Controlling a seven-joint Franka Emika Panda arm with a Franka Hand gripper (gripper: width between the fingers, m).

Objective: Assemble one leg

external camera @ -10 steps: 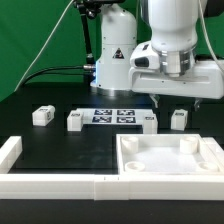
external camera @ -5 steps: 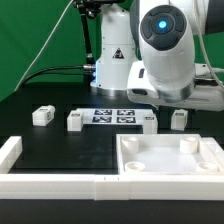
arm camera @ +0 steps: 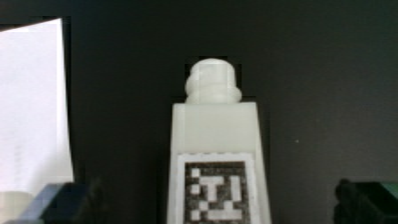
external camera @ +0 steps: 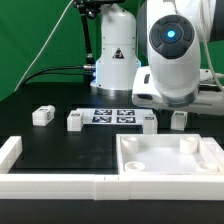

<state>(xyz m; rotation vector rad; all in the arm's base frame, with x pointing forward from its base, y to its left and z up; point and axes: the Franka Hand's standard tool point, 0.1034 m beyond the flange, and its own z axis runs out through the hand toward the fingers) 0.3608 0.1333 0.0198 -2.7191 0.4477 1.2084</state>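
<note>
My gripper grabs the leg by its tagged body (external camera: 179,121) (arm camera: 217,188) next, leaving the leg's rounded peg free to enter the tray's corner socket.
Four small white legs stand in a row on the black table: one (external camera: 42,116) at the exterior view's left, then another (external camera: 75,121), a third (external camera: 148,122) and the rightmost (external camera: 179,119). The arm hangs low over the rightmost leg and hides its own fingers in the exterior view. In the wrist view a leg (arm camera: 217,140) with a rounded peg and a black-and-white tag lies midway between the dark fingertips (arm camera: 63,200) of my gripper (arm camera: 214,205). The jaws stand wide open on either side of it, with gaps on both sides.
The marker board (external camera: 112,115) lies between the second and third legs. A large white square tray-like piece (external camera: 170,158) with corner sockets sits at the front right. A white rail (external camera: 40,182) runs along the front left. A white surface (arm camera: 27,100) shows beside the leg in the wrist view.
The arm has swung and shifted toward the exterior view's right, settling over the rightmost leg. The legs and the tray-like piece have not moved.
</note>
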